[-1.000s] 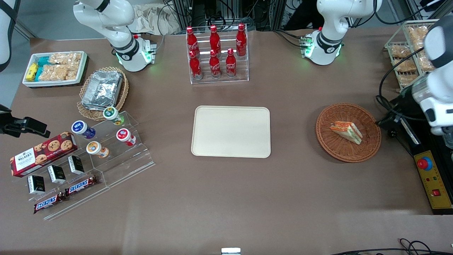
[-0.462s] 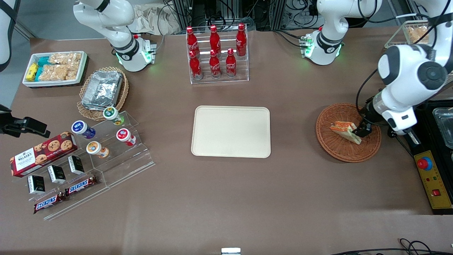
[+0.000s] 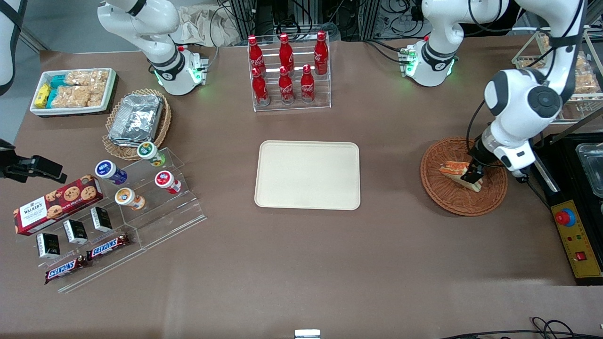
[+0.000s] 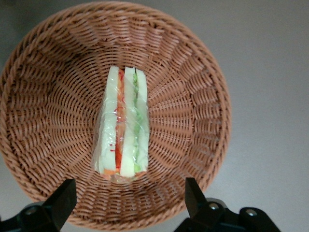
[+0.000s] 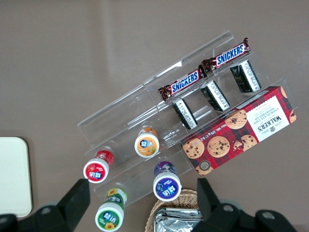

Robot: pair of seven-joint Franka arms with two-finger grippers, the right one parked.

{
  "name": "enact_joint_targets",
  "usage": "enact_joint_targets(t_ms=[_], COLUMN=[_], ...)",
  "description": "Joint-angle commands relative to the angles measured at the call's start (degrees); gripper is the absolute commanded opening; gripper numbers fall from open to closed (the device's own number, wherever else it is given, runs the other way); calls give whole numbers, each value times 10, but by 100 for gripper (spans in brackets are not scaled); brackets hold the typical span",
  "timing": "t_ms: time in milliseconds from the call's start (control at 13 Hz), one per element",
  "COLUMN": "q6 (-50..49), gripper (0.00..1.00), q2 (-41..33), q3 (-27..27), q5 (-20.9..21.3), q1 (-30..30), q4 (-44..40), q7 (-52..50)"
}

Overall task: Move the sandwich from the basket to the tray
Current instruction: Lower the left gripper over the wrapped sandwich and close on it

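Observation:
My left gripper should next grab across the two flat bread sides to place the sandwich [image 3: 453,168] on the tray, as the wedge's ends slope.
A plastic-wrapped triangular sandwich [image 3: 453,168] [image 4: 121,129] with white bread and red and green layers lies in the round reddish-brown wicker basket [image 3: 440,194] [image 4: 190,101] toward the working arm's end of the table. My left gripper [image 3: 472,175] [image 4: 128,203] hangs open just above the basket, over the sandwich's wide end; its fingers [image 4: 62,200] stand wide apart with nothing between them. The cream tray [image 3: 307,174] lies bare at the table's middle.
A rack of red cola bottles [image 3: 287,70] stands farther from the camera than the tray. A black box with a red button [image 3: 574,235] lies beside the basket. Yogurt cups [image 3: 136,176], snack bars and a cookie box [image 3: 56,202] fill the parked arm's end.
The left arm swung in from the table's end over the basket and came down; the gripper now hangs over the sandwich. The sandwich has not moved.

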State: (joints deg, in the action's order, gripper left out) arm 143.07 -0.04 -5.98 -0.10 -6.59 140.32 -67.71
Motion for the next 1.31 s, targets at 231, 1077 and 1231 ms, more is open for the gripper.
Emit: enact_joint_targets(t_ms=[231, 1077, 1231], q6=[116, 138, 63], gripper=[100, 0, 0], q2=[46, 43, 15], q3=[-22, -25, -25], q5=[6, 8, 11], q1=[2, 2, 1], q4=[43, 33, 7], q7=[-14, -1, 31])
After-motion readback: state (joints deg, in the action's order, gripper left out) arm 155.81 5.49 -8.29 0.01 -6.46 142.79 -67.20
